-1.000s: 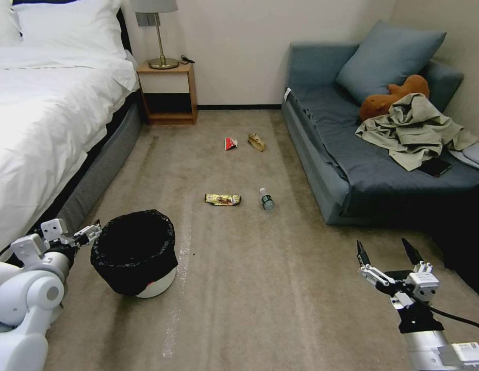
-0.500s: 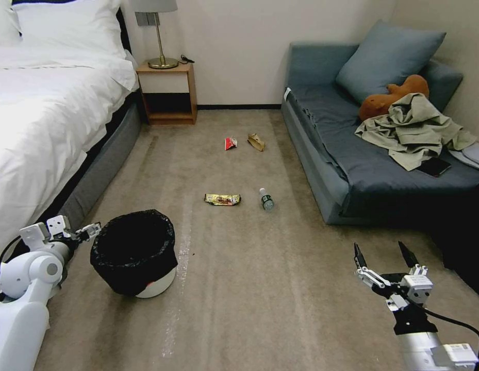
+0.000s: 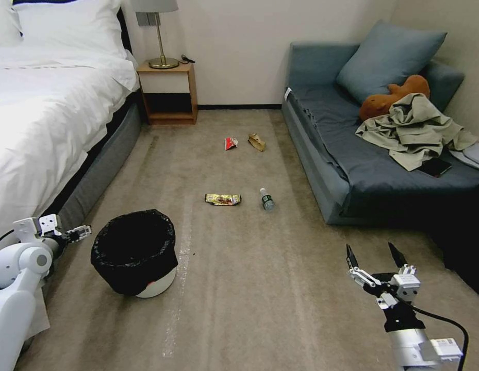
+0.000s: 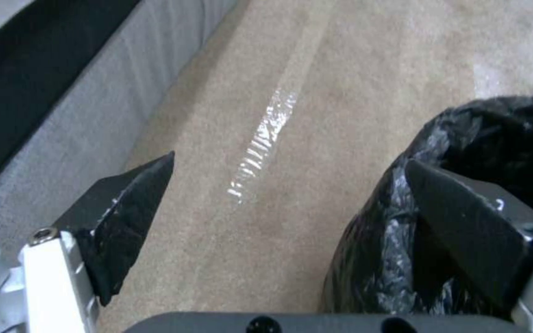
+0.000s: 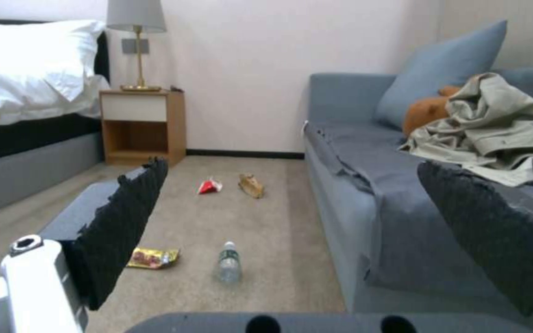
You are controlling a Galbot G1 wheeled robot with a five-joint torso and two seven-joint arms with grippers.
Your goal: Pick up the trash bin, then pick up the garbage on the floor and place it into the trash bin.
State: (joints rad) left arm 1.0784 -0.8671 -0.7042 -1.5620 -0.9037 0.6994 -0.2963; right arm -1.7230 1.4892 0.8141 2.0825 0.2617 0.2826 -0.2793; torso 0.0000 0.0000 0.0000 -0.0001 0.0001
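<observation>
I should next grab the trash bin by its bagged rim [image 3: 98, 238] with my left gripper to keep the trash bin's wide opening [image 3: 135, 238] open for the garbage.
The trash bin [image 3: 133, 252], white with a black bag liner, stands on the carpet at the near left. My left gripper [image 3: 79, 233] sits just left of its rim, open. In the left wrist view the left gripper [image 4: 290, 159] spans bare carpet, with one finger [image 4: 470, 222] against the trash bin's bag [image 4: 495, 134]. The garbage lies mid-floor: a yellow wrapper [image 3: 223, 199], a bottle [image 3: 266, 199], a red-white packet [image 3: 230, 142] and a brown paper bag [image 3: 256, 142]. My right gripper [image 3: 369, 252] hovers open at the near right, empty. The right wrist view looks past the right gripper [image 5: 291, 164] at the wrapper [image 5: 152, 257] and bottle [image 5: 229, 262].
A bed [image 3: 38, 113] runs along the left, close behind the left arm. A blue sofa [image 3: 352, 170] with a beige garment [image 3: 412, 129] and a plush toy [image 3: 389, 98] lines the right. A nightstand [image 3: 167, 93] stands at the far wall. Open carpet lies between.
The left arm has drawn back to the left, its gripper easing away from the bin's rim. The right gripper has moved lower and slightly left. The bin and litter have stayed put.
</observation>
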